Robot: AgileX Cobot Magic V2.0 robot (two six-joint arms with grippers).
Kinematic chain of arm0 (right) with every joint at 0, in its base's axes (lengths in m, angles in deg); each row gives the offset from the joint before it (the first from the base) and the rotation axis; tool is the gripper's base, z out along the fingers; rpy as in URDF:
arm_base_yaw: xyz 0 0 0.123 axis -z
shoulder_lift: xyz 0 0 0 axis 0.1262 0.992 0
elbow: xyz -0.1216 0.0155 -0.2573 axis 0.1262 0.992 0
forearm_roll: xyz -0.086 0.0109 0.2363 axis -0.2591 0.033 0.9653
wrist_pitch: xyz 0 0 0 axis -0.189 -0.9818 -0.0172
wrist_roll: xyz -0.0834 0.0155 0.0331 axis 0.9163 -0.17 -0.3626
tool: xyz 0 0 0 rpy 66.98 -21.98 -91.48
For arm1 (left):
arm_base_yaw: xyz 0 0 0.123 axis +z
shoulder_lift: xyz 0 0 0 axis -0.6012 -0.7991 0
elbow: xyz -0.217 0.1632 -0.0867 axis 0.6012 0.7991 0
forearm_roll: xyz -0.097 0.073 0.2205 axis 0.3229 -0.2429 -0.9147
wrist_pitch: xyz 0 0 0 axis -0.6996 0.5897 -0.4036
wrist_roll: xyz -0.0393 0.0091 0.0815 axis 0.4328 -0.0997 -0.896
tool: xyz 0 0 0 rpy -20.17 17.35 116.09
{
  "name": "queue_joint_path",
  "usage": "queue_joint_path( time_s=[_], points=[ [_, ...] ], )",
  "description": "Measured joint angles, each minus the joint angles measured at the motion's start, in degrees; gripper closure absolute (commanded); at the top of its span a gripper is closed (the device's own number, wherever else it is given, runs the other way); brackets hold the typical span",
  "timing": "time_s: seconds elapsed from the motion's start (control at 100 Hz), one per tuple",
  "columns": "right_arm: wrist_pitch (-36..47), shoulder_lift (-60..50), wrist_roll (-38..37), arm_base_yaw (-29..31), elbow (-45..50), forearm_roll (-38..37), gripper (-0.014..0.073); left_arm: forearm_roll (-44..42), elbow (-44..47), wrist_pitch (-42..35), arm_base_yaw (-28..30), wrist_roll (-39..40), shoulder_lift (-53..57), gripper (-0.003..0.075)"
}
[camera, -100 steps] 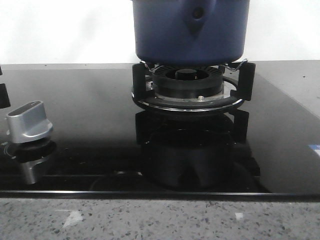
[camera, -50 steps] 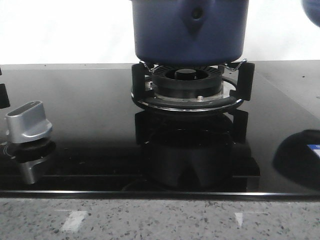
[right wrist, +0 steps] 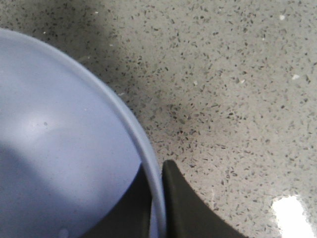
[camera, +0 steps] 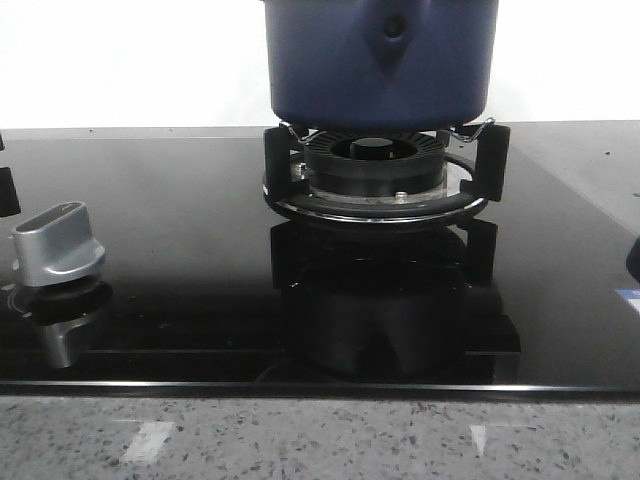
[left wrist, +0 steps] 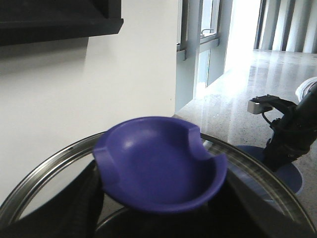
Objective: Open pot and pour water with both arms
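The light-blue bowl (right wrist: 64, 134) sits low on the speckled counter and would stand, so my right gripper needs to open.
The dark-blue pot (camera: 380, 60) stands on the burner at the top centre of the front view; its top is cut off. Neither gripper shows in that view. In the left wrist view my left gripper (left wrist: 161, 201) is shut on the purple-blue knob (left wrist: 161, 163) of a glass lid with a steel rim (left wrist: 44, 168), with dark fingers (left wrist: 81, 198) on either side. My right gripper (right wrist: 159, 198) is shut on the rim of a light-blue bowl (right wrist: 59, 148) over the speckled counter. The right arm (left wrist: 292, 129) and a blue round shape (left wrist: 285, 173) show beyond the lid.
The black burner grate (camera: 380, 175) sits on the glossy black stove top (camera: 180, 230). A silver stove knob (camera: 58, 245) is at the left. The speckled counter edge (camera: 320, 440) runs along the front. A dark shape (camera: 634, 262) touches the right edge.
Half a second ago a blue object and its dark reflection showed at the right edge of the front view; now only a sliver is left. The pot has not moved.
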State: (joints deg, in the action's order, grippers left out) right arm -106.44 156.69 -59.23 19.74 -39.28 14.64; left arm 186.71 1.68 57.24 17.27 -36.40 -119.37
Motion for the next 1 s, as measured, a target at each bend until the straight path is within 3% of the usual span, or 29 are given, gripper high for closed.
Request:
queue_joint_path(
  time_s=[0.23,0.35,0.46,0.54,1.0],
  points=[
    [0.51,0.00,0.94,0.00,0.52,0.00,0.0585,0.00,0.00,0.00,0.00,0.00,0.00,0.0510],
    [0.51,0.00,1.07,0.00,0.52,0.10,0.0454,0.00,0.00,0.00,0.00,-0.08,0.00,0.0510],
    [0.40,0.00,1.16,0.00,0.52,0.10,0.0285,0.00,0.00,0.00,0.00,-0.08,0.00,0.0510],
    [-0.40,0.00,1.16,0.00,0.39,0.10,0.0227,0.00,0.00,0.00,0.00,-0.08,0.00,0.0510],
    [-7.97,-6.71,1.16,0.09,-13.77,0.32,0.0221,0.11,-0.02,1.10,-0.22,-0.08,-2.65,0.0510]
  ],
)
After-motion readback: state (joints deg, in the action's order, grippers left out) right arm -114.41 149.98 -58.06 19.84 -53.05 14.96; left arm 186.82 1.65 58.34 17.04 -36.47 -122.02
